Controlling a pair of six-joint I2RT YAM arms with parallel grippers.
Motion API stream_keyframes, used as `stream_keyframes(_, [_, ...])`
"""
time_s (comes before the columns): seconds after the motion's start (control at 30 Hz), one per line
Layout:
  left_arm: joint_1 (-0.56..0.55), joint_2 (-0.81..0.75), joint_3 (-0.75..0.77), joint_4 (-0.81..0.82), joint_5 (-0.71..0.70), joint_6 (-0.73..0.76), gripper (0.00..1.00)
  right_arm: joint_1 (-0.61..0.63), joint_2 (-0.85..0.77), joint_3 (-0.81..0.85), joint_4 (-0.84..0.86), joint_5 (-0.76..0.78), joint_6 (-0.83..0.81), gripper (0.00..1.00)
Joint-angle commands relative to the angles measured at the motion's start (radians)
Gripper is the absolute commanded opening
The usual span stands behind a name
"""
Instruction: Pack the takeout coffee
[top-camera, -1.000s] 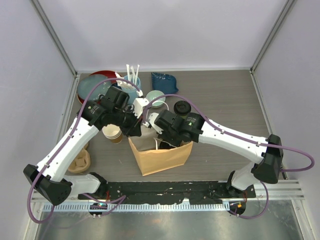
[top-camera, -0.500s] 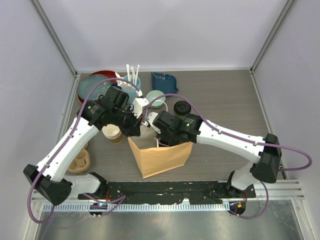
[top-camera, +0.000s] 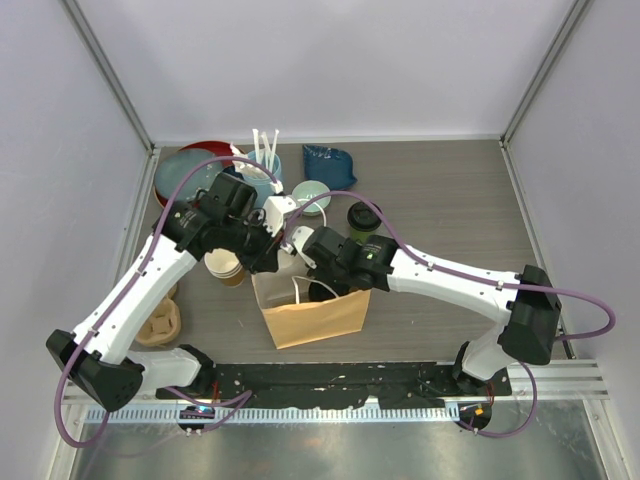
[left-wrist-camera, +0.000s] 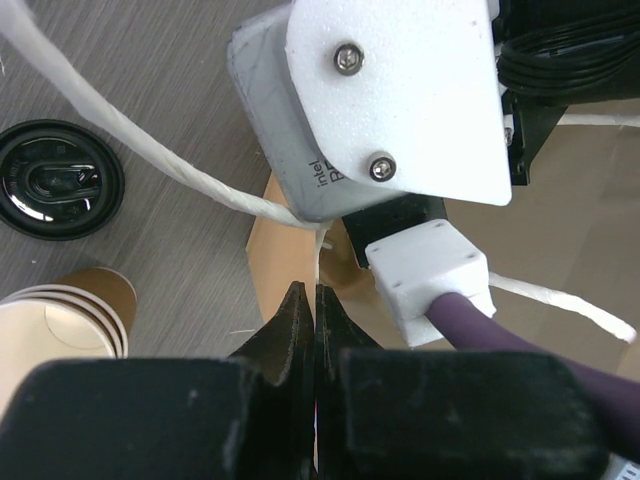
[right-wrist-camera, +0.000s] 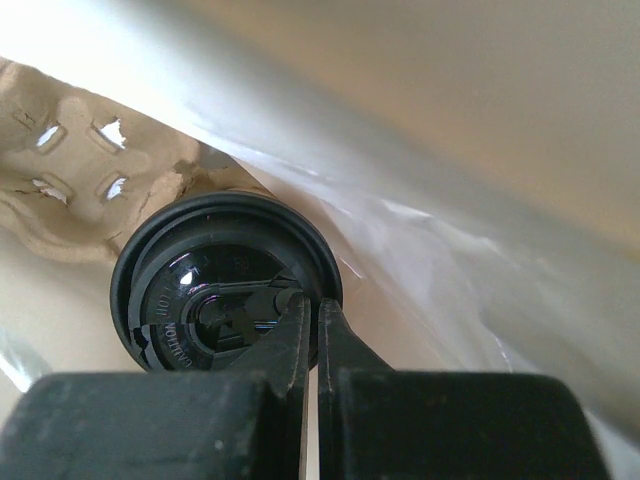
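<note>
The takeout coffee cup sits deep inside the bag (top-camera: 315, 318), in a slot of the cardboard carrier, so it is now time for my right gripper to release the cup.
A brown paper bag (top-camera: 315, 318) stands open mid-table. My left gripper (left-wrist-camera: 314, 300) is shut on the bag's left rim (left-wrist-camera: 285, 255), next to its white rope handle (left-wrist-camera: 150, 155). My right gripper (right-wrist-camera: 312, 310) reaches down inside the bag, shut on the rim of a takeout coffee cup's black lid (right-wrist-camera: 190, 290). That cup's wall is hidden. It sits in a slot of a moulded cardboard carrier (right-wrist-camera: 60, 200). The other takeout coffee (top-camera: 365, 220), green-walled with a black lid, stands on the table right of the bag, behind my right arm.
A lidless cup stack (top-camera: 225, 265) and a loose black lid (left-wrist-camera: 60, 180) sit left of the bag. At the back are a red plate with a teal bowl (top-camera: 190, 165), a blue cup of white utensils (top-camera: 262, 165), a small bowl (top-camera: 312, 195) and a blue pouch (top-camera: 328, 160). Cardboard carriers (top-camera: 160, 325) lie at the left.
My right arm has moved left and deeper into the bag. The bag has shifted left with it, uncovering more of the green cup. The left gripper has kept its hold.
</note>
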Motion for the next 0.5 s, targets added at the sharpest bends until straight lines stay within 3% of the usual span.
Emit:
stream_keyframes(0.0, [-0.012,-0.053,0.038,-0.007,0.060,0.028,0.00,-0.022,0.045,-0.043,-0.085,0.008,0.045,0.01])
stream_keyframes(0.2, [-0.013,-0.057,0.029,-0.007,0.063,0.031,0.00,-0.024,0.027,-0.028,-0.080,-0.009,0.048,0.06])
stream_keyframes(0.47, [-0.013,-0.060,0.016,-0.010,0.065,0.036,0.00,-0.024,-0.018,-0.002,-0.079,-0.017,0.062,0.32])
